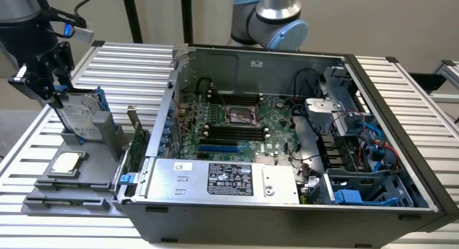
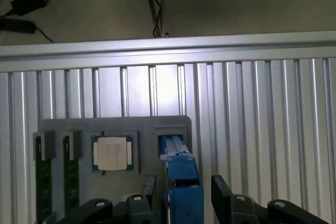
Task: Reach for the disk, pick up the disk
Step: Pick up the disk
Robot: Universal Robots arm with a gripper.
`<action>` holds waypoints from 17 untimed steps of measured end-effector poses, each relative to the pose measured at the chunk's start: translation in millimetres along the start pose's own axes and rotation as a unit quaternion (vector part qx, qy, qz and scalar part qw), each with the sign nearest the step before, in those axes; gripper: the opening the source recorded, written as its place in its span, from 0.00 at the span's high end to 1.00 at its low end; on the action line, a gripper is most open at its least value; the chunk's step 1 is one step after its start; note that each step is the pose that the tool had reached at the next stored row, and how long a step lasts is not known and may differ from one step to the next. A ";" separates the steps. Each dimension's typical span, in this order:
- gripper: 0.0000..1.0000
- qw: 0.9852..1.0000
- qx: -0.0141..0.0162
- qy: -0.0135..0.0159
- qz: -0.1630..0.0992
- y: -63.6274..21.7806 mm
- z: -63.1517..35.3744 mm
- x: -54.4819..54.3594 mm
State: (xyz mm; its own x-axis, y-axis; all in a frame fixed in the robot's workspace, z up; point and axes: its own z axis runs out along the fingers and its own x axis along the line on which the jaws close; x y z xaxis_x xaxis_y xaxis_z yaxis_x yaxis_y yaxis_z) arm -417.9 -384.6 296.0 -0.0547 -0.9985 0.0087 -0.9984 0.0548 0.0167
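Note:
My fingers are reaching down on both sides of the disk's blue carrier edge. Closing now would hold the disk. My gripper should close on the disk.
The disk stands on edge, slightly tilted, in a slot of the grey holder at the exterior view's left; its silver face and blue carrier show. My gripper hangs right over its top edge. In the wrist view the blue carrier edge of the disk runs between my two black fingers. The gripper is open, with a small gap on each side of the disk.
On the same holder lie a small square silver chip and two memory sticks. An open computer case with a silver power-supply box stands just to the exterior view's right of the holder, on the ribbed aluminium table.

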 end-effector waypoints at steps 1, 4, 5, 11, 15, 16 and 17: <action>0.46 1.000 0.000 0.000 0.000 0.0 0.2 0.0; 0.46 1.000 0.000 0.000 -0.001 0.1 1.0 0.0; 0.46 1.000 0.000 0.000 -0.001 0.1 1.2 0.0; 0.46 1.000 0.000 0.000 -0.009 0.2 2.2 -0.5; 0.46 1.000 0.000 0.001 -0.015 0.2 2.1 -1.0; 0.46 1.000 0.000 0.001 -0.016 0.2 2.2 -1.1; 0.46 1.000 0.000 0.001 -0.017 0.2 2.2 -1.2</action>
State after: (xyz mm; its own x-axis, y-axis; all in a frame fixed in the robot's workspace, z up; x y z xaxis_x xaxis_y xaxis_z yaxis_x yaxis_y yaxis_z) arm -418.1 -383.4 293.8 -0.0214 -0.9997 0.0093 -0.9996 0.0216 0.0166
